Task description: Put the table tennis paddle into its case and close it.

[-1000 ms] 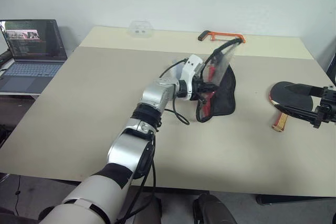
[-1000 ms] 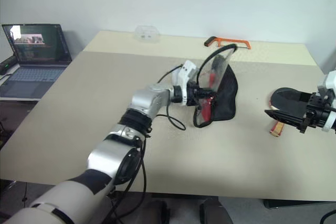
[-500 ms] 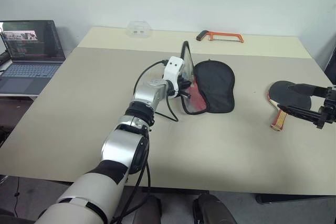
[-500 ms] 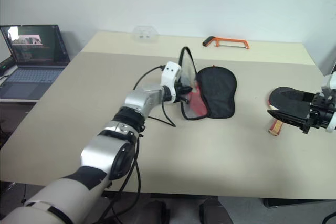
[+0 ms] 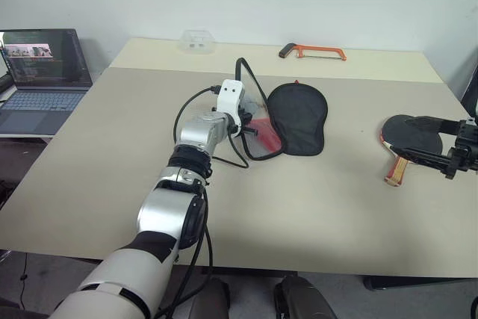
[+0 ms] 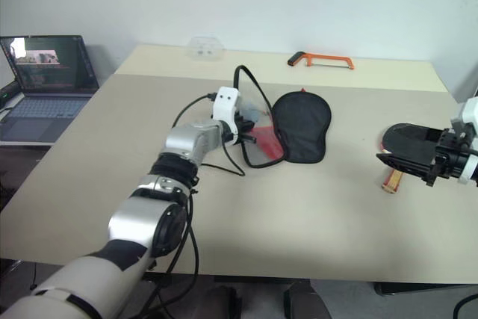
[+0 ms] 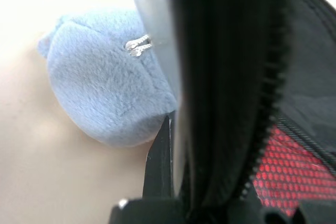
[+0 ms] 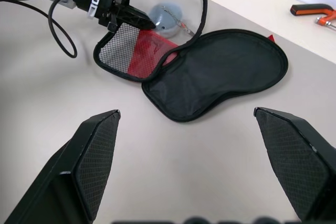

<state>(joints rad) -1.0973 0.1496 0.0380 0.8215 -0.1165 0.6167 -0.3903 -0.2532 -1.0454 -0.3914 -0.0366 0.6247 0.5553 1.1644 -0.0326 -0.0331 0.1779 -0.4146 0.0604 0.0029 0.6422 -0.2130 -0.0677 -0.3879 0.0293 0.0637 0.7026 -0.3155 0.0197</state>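
My right gripper grabs the table tennis paddle by its wooden handle [image 5: 396,172] next, to put it into the paddle's case [image 5: 297,121].
The case [image 5: 299,117] lies unzipped in the middle of the table, its black half flat. Its flap [image 8: 131,51], red fabric with mesh, is folded out to the left and hangs low over the table. My left gripper [image 5: 252,129] is shut on the flap's zip edge. The table tennis paddle [image 5: 391,140] lies at the right, black blade up and wooden handle [image 5: 396,172] pointing toward me. My right gripper [image 8: 187,113] hovers high above the table, well clear of the paddle, open, with nothing between its fingers.
A small light blue pouch [image 8: 165,14] sits right behind the flap, beside my left gripper. An orange hacksaw [image 5: 314,51] and a clear plastic box [image 5: 196,40] lie along the far edge. An open laptop [image 5: 45,72] stands off the table's left side.
My left gripper swung the flap from upright over the case across to the left and down, laying the case open. The right arm kept still.
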